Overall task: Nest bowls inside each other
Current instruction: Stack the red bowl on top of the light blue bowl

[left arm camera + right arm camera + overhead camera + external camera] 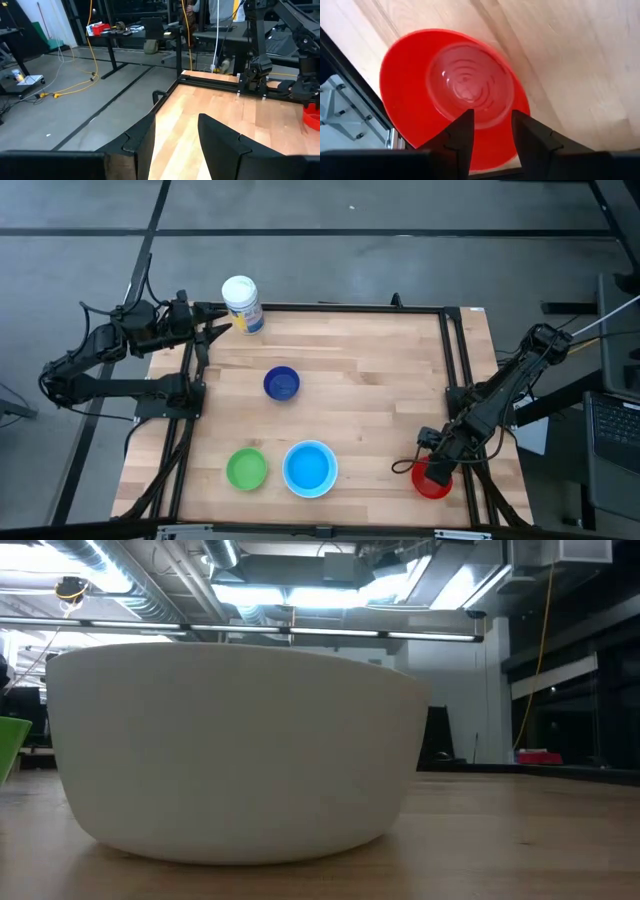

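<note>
I should grab the red bowl by its rim [524, 97] with my right gripper next, so that the bowl can be nested inside the teal bowl.
The red bowl [432, 480] [420, 75] stands on its base at the table's near right corner. My right gripper [433, 464] [492, 117] hangs over it, pointing steeply down, open, with its fingertips above the bowl's inner wall; I see no touch. The white bowl [235, 750] holds the teal bowl [309, 468] near the front edge. The green bowl [246, 468] sits to its left. Mid-table rests the dark blue bowl [282, 383]. My left gripper [215, 325] [175, 135] waits open at the far left edge.
A white cylindrical container [242, 303] with a yellow and blue label stands at the far left corner, beside my left gripper. A black rail [455, 370] runs along the table's right edge, close to the red bowl. Bare wood [370, 390] lies between the bowls.
</note>
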Robot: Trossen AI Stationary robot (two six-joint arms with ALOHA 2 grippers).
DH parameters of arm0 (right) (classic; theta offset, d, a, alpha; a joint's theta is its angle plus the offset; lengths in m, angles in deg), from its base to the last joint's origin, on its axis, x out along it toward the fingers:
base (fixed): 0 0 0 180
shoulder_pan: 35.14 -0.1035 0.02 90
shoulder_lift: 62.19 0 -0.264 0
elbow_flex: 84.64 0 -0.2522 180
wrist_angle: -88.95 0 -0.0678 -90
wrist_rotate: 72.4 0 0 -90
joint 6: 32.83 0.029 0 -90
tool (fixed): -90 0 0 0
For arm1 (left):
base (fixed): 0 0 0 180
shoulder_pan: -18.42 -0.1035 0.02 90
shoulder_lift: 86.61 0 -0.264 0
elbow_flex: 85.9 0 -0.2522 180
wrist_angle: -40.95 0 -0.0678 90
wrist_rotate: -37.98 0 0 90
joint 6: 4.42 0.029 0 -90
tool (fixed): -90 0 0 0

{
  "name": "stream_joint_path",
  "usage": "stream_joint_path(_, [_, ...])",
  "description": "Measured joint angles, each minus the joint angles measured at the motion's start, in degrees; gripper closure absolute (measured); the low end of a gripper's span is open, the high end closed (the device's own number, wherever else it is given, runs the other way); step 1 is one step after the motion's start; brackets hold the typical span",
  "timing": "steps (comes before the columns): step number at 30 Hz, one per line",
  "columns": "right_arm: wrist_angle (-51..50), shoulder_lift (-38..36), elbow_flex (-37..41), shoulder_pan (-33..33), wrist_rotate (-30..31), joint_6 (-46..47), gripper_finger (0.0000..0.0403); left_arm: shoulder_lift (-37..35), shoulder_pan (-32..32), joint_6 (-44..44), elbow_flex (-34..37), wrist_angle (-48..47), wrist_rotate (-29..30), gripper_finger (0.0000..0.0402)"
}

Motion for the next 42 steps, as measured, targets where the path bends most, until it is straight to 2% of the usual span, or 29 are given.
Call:
stream_joint_path(6, [2.5, -0.7, -1.8, 0.1, 0.2, 2.5, 0.0275, 0.1, 0.0, -0.2, 0.0, 0.0, -0.1, 0.0256])
stream_joint_path(15, [0.0, -0.7, -3.2, 0.8, 2.2, 2.3, 0.0291, 0.1, 0.0, 0.2, 0.0, 0.0, -0.1, 0.0256])
stream_joint_path(27, [-6.3, -0.7, -3.2, 3.7, 3.6, -1.9, 0.0252, 0.1, 0.0, 0.4, 0.0, 0.0, -0.1, 0.0256])
stream_joint_path(32, [-6.1, -0.7, -0.9, 3.7, 2.6, -3.0, 0.0251, 0.1, 0.0, 0.4, 0.0, 0.0, -0.1, 0.0256])
stream_joint_path(42, [0.9, -0.7, 4.2, 3.7, 1.5, -1.4, 0.0271, 0.1, 0.0, -0.1, 0.0, 0.0, -1.2, 0.0256])
